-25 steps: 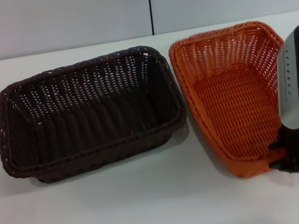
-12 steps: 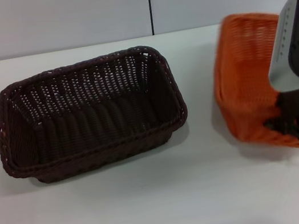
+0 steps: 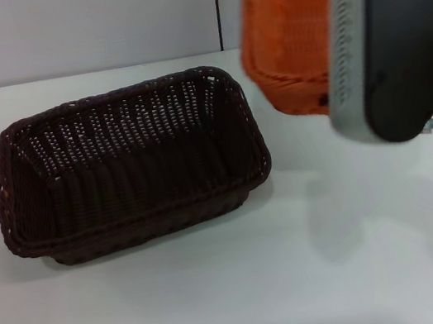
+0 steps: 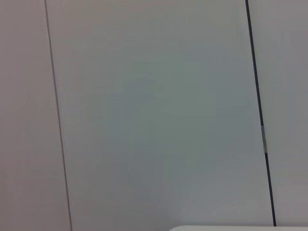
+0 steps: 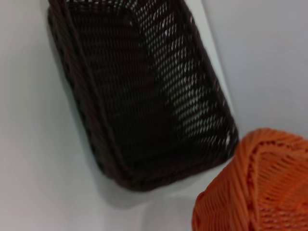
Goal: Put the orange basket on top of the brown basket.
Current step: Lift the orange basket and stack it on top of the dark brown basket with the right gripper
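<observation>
The orange basket [image 3: 284, 24] is high beside the brown basket [image 3: 129, 165] and would miss if I opened now, so it is too early to open. My right gripper should bring it over the brown basket and lower about 6 cm first.
The brown basket [image 3: 129, 165] stands empty on the white table, left of centre; it also shows in the right wrist view [image 5: 144, 96]. The orange basket [image 3: 284, 24] hangs in the air at the upper right, tilted, above and to the right of the brown basket's right end. My right arm's wrist housing [image 3: 392, 39] covers the basket's right part and hides the fingers. The right wrist view shows a corner of the orange basket [image 5: 255, 187] close to the camera, beside the brown basket's end. My left gripper is out of view.
The white table [image 3: 223, 295] spreads in front of and to the right of the brown basket. A pale panelled wall [image 3: 92, 24] runs along the table's far edge. The left wrist view shows only wall [image 4: 154, 115].
The orange basket has left the table: my right arm raised it, tilted it, and carried it up and leftward towards the brown basket. The brown basket has not moved.
</observation>
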Robot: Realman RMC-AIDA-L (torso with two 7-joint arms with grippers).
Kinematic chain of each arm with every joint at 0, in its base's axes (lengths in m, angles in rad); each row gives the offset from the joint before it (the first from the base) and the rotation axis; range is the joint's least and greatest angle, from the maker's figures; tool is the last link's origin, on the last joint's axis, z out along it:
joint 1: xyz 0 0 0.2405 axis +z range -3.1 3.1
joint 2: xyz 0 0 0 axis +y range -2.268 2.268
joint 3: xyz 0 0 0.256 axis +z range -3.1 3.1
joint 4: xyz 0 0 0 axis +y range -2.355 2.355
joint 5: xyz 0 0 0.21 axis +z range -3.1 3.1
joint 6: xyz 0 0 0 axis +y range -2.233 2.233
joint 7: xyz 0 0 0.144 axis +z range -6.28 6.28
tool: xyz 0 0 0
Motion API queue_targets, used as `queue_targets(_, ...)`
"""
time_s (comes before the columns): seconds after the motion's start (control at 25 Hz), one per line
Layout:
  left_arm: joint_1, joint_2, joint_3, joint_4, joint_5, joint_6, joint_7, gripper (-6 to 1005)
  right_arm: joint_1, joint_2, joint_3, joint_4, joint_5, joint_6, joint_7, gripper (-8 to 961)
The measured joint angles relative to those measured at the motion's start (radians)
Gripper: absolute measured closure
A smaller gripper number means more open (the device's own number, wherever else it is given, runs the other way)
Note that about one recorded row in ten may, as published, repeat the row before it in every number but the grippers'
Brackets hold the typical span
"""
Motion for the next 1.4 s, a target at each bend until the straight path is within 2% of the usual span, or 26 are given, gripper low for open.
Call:
queue_targets(0.24, -0.001, -0.004, 0.003, 0.0, -0.002, -0.017, -0.001, 233, 0.017, 0.001, -0.079, 0.014, -0.005, 0.082, -0.274, 796)
queue_targets(0.52, 0.003, -0.006, 0.008, -0.016, -0.002, -0.044, -0.005, 233, -0.067, 0.001, -0.146, -0.003, -0.011, 0.26, -0.657, 796)
queue_targets(0.72, 0.003, -0.007, 0.009, -0.017, -0.003, -0.053, -0.022, 233, -0.123, 0.001, -0.202, 0.054, -0.033, 0.363, -0.901, 796)
queue_targets(1.2, 0.006, -0.009, 0.018, -0.025, -0.007, -0.059, -0.069, 233, -0.071, -0.025, -0.21, 0.196, -0.055, 0.442, -0.94, 795)
queue_targets(1.4, 0.008, -0.009, 0.019, -0.03, -0.007, -0.059, -0.069, 233, -0.047, -0.041, -0.236, 0.227, -0.05, 0.471, -0.871, 775)
